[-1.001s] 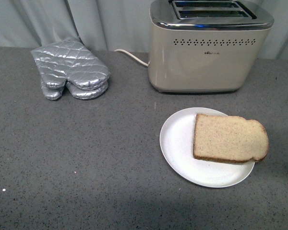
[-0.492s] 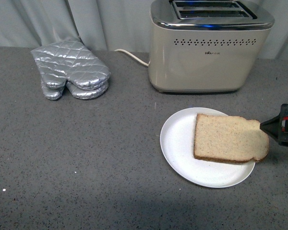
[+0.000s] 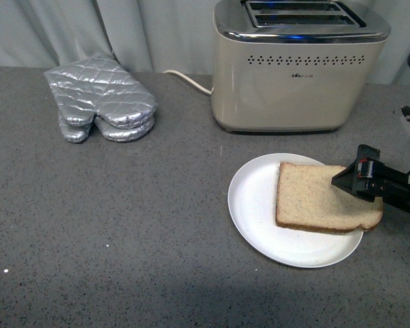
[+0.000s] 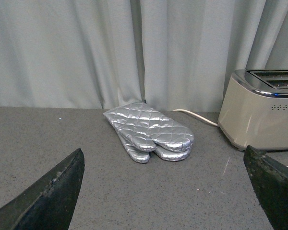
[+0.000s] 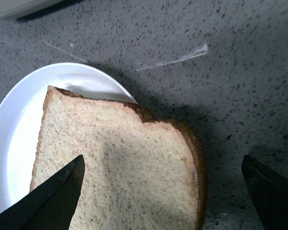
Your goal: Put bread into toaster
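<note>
The bread slice should go into the toaster slot. My right gripper will grab it by its crust end (image 5: pixel 192 163) next.
The bread (image 3: pixel 314 198) lies flat on a white plate (image 3: pixel 253 205) in front of the beige toaster (image 3: pixel 297 68), whose two chrome-rimmed slots face up. My right gripper (image 3: pixel 348 179) is open and hovers over the bread's rounded right end. In the right wrist view the bread (image 5: pixel 115 163) fills the space under the right gripper (image 5: pixel 163 160), one finger over the slice, the other (image 5: pixel 273 191) over the counter beyond the crust. My left gripper (image 4: pixel 163 151) is open and empty, low over the counter, out of the front view. The toaster (image 4: pixel 261 112) shows at that view's edge.
A pair of silver quilted oven mitts (image 3: pixel 99 99) lies at the back left, also in the left wrist view (image 4: pixel 151 132). The toaster's white cord (image 3: pixel 188 80) runs along the back. A grey curtain hangs behind the dark speckled counter (image 3: pixel 123 239).
My right gripper has come in from the right edge and moved left, from out of view to over the bread's rounded end. Bread, plate and toaster have not moved.
</note>
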